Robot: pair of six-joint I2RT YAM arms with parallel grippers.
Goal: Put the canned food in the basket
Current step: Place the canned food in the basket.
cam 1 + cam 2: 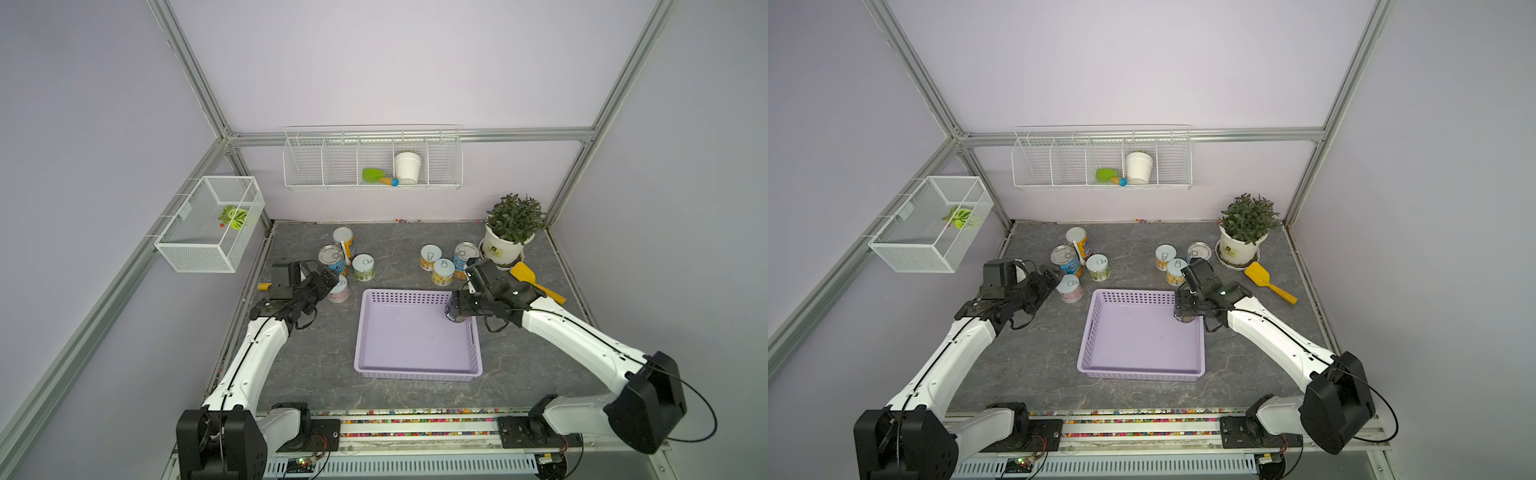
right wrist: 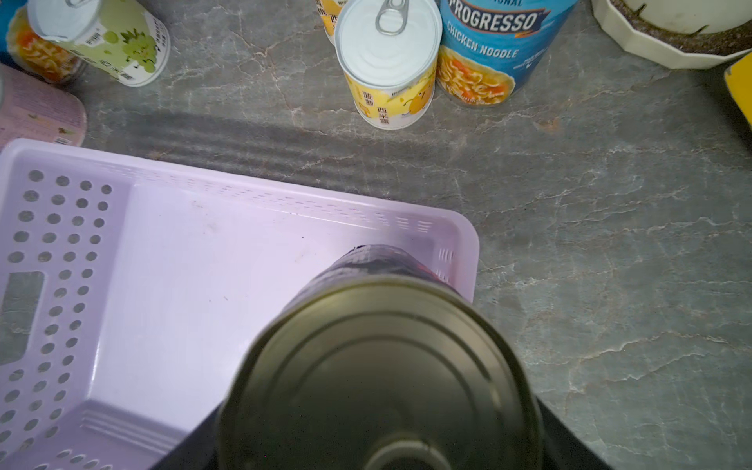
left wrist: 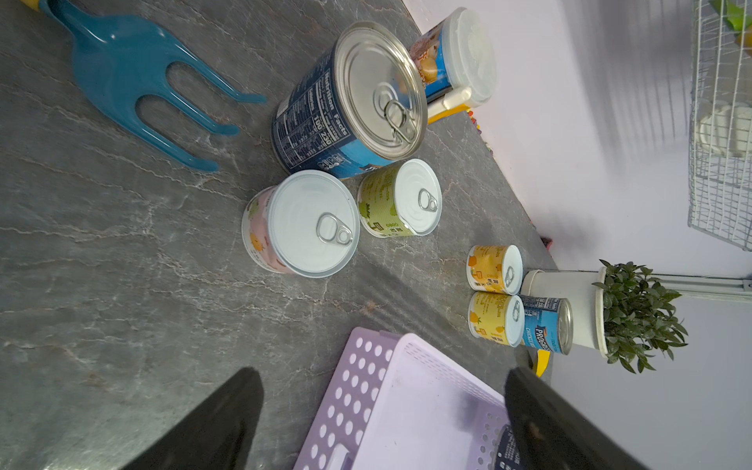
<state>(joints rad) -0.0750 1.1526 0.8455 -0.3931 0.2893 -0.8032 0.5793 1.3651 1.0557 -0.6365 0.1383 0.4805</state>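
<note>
The right gripper should keep hold of the dark-labelled can and move it about 6 cm down and about 4 cm outward, until it reaches the bottom of the basket. The can is hanging above, by the basket's corner, and would drop if the gripper opened now.
The lavender basket [image 1: 360, 332] lies mid-table, its floor bare. My right gripper [image 1: 457, 305] is shut on a dark-labelled can [image 2: 378, 366], held upright just above the basket's far right corner [image 1: 1185, 316]. My left gripper [image 1: 330, 278] stands open with nothing between its fingers [image 3: 380, 374], beside a pink can [image 1: 339, 291] left of the basket. Behind that can stand a blue silver-topped can [image 3: 346, 101], a green-labelled can [image 1: 363, 266] and a plastic-lidded tin [image 1: 344, 241]. Two yellow cans [image 1: 430, 257] [image 1: 443, 271] and a blue soup can [image 2: 488, 49] stand behind the basket's right side.
A potted plant [image 1: 513, 232] fills the far right corner, with a yellow toy shovel [image 1: 536, 282] beside my right arm. A blue toy fork [image 3: 134, 81] lies left of the cans. White wire baskets hang on the left wall [image 1: 208, 224] and back wall [image 1: 372, 162].
</note>
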